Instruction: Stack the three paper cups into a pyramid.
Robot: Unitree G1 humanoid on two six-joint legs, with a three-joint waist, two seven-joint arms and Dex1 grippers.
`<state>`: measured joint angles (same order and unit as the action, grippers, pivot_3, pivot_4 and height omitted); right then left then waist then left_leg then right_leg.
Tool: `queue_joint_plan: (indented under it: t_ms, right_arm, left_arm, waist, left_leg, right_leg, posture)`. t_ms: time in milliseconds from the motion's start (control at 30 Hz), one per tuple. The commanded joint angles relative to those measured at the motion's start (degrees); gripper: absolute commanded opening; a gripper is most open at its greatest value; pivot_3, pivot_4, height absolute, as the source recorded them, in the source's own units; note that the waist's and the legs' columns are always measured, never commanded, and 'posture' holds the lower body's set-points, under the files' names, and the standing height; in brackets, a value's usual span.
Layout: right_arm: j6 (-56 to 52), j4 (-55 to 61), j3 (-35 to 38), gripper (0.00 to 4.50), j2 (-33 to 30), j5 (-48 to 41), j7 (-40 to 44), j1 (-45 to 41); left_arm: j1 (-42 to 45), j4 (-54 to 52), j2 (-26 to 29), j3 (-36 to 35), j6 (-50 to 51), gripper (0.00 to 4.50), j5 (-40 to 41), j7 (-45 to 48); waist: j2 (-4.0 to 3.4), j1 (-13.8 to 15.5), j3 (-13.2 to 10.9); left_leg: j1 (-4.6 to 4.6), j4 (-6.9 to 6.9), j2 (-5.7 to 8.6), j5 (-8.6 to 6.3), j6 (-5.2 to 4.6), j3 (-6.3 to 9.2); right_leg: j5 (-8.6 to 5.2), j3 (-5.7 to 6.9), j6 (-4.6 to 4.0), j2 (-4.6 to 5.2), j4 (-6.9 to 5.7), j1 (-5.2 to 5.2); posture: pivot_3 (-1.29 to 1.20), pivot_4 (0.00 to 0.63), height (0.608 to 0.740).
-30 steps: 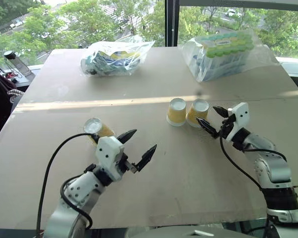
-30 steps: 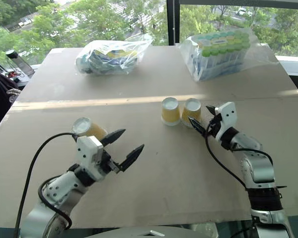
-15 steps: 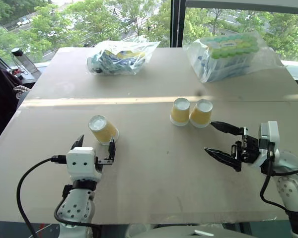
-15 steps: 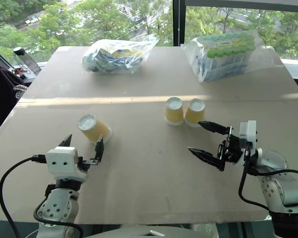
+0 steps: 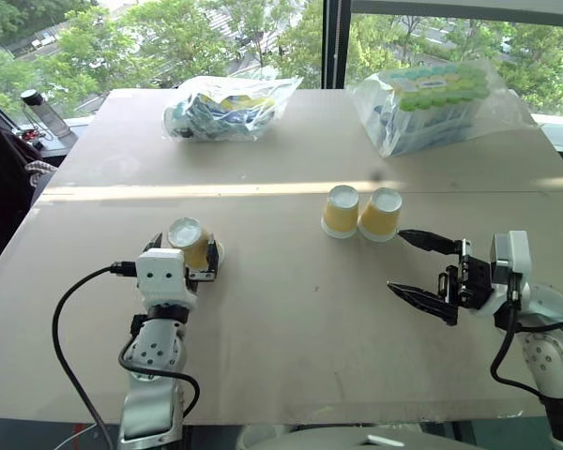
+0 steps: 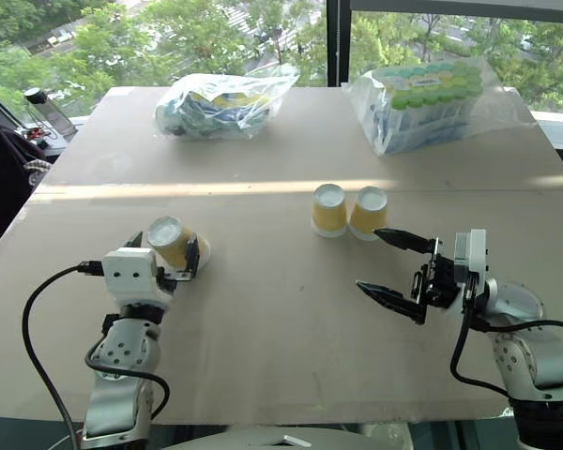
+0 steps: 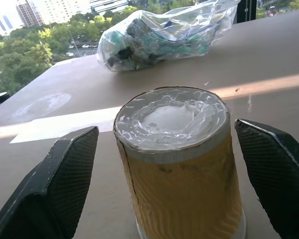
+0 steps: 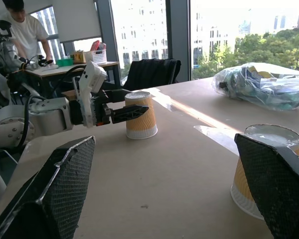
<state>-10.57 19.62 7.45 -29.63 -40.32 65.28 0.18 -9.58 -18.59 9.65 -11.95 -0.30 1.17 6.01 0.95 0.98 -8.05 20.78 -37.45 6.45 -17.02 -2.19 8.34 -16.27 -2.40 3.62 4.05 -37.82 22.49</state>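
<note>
I need to close my left gripper on the cup. My fingers are beside the cup's yellow ribbed sides, below the white base, so they would hold the cup if I closed now.
Three yellow ribbed paper cups stand upside down on the brown table (image 5: 291, 375), white bases up. One cup (image 5: 190, 242) stands alone at the left, between the fingers of my left gripper (image 5: 184, 255). In the left wrist view this cup (image 7: 182, 164) has a gap to each finger (image 7: 65, 174), so the gripper is open around it and not touching. The other two cups (image 5: 340, 210) (image 5: 379, 214) stand side by side mid-table. My right gripper (image 5: 396, 261) is open and empty, pointing left, a little nearer than that pair.
Two clear bags of packaged goods lie at the far side, one at the left (image 5: 227, 108), one at the right (image 5: 432, 101). A black cable (image 5: 70, 319) loops from my left wrist. A person (image 8: 20, 30) stands at a desk beyond the table's left edge.
My left gripper turned and moved forward until its fingers straddle the lone cup. My right gripper drew back from the two cups and turned to point left, then held still.
</note>
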Motion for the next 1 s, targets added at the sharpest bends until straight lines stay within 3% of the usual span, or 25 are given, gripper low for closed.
queue_joint_plan:
  t_ms: [33,133,233,433,600,800,1000]
  right_arm:
    - [0.8,1.3,-0.1,4.43,0.3,-0.2,-0.7,-0.7]
    - [0.8,1.3,-0.4,4.50,0.3,0.1,-1.2,-0.7]
    - [1.0,1.3,-0.5,4.50,0.3,0.5,-1.5,-0.7]
    - [1.6,1.6,-0.3,4.50,0.5,1.0,-2.1,-0.1]
    - [1.1,2.6,1.2,4.50,1.6,-0.8,-4.8,0.6]
    - [0.5,3.0,4.1,4.50,2.8,-2.4,-10.4,1.4]
    - [2.7,2.7,7.4,4.50,3.5,-0.7,-13.3,5.2]
  left_arm:
    - [0.5,-0.4,0.2,-0.5,-1.4,4.50,1.2,0.3]
    - [0.6,-0.3,0.2,-0.9,-1.1,3.72,1.4,-0.2]
    - [0.8,0.0,0.4,-1.2,-0.6,2.47,1.4,-0.5]
    - [2.2,0.6,1.7,-1.4,-0.6,2.47,2.2,0.9]
    - [9.4,2.1,7.1,-0.7,1.3,2.47,6.2,8.1]
    - [33.3,10.6,13.4,2.0,10.9,2.47,21.7,26.4]
    - [57.1,29.7,15.6,9.3,13.0,2.47,22.7,44.9]
  waist:
    - [0.00,-0.1,0.0]
    - [0.00,-0.1,0.0]
    - [0.00,-0.1,0.0]
    - [0.00,-0.1,0.0]
    - [0.01,0.1,0.0]
    - [0.04,0.1,0.0]
    - [0.07,-0.5,0.0]
  left_leg:
    - [0.00,0.00,0.00,0.00,0.00,0.00]
    - [0.00,0.00,0.00,0.00,0.00,-0.01]
    - [0.00,0.00,0.00,0.00,0.00,0.00]
    - [-0.01,0.00,0.00,0.00,0.00,0.00]
    - [0.01,-0.01,0.00,0.00,0.00,0.02]
    - [0.08,-0.22,0.02,0.01,0.01,0.09]
    - [0.23,-0.42,0.10,0.01,0.01,0.10]
  right_leg:
    - [0.00,-0.01,0.00,0.00,0.00,0.00]
    - [0.00,-0.01,0.00,0.00,0.00,0.01]
    - [0.00,-0.01,0.00,0.00,-0.01,0.01]
    - [0.00,-0.01,0.00,0.00,-0.03,0.01]
    - [0.00,0.02,0.00,0.00,-0.04,0.03]
    - [0.00,0.11,0.00,0.00,-0.13,0.05]
    - [0.01,0.14,0.01,0.02,-0.12,0.10]
  posture:
    - [0.00,0.150,0.740]
    - [0.00,0.150,0.740]
    - [0.00,0.150,0.740]
    - [0.00,0.150,0.740]
    - [0.00,0.150,0.740]
    - [0.00,0.150,0.740]
    - [0.00,0.150,0.740]
